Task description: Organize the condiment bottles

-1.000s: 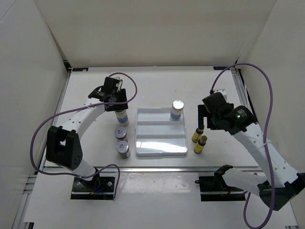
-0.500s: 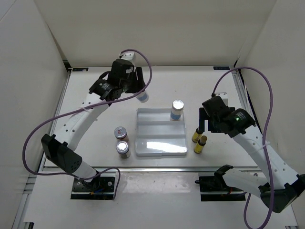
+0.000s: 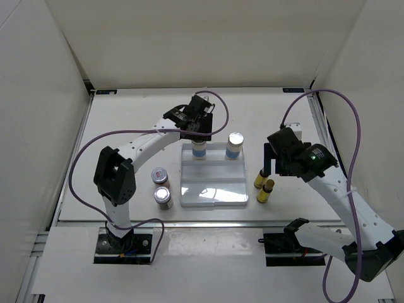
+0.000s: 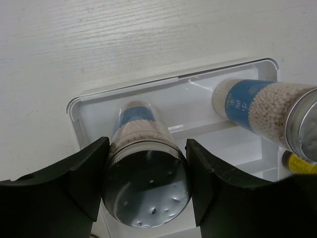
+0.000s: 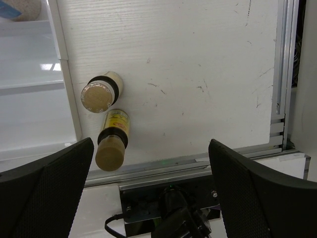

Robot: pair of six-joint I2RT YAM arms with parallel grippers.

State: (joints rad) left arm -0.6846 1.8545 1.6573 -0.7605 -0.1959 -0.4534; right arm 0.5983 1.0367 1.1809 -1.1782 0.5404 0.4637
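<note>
The upright base of the tall white bottle is on the flat bottom of the tray, so the bottle would stand in the tray's back row and my left gripper should open.
My left gripper (image 3: 198, 134) (image 4: 146, 184) is shut on the silver cap of a tall white bottle with a blue label (image 3: 199, 151) (image 4: 132, 123). The bottle is upright, its base in the back left corner of the white tray (image 3: 213, 201) (image 4: 74, 106). A second tall bottle (image 3: 235, 146) (image 4: 260, 110) stands in the same back row to the right. Two brownish silver-lidded jars (image 3: 160, 176) (image 3: 163, 197) stand left of the tray. Two tiny yellow bottles (image 3: 260, 178) (image 3: 267, 189) (image 5: 101, 91) (image 5: 113, 141) stand right of it. My right gripper (image 3: 270, 160) (image 5: 151, 148) hangs open beside them, holding nothing.
The tray's middle and front rows hold nothing. A metal rail (image 5: 282, 74) runs along the table's right edge, and another along the near edge (image 5: 188, 161). White walls close in the back and both sides.
My left arm has lifted the tall bottle from left of the tray, swung it rightward and lowered it into the tray's back row. The right arm has barely moved.
</note>
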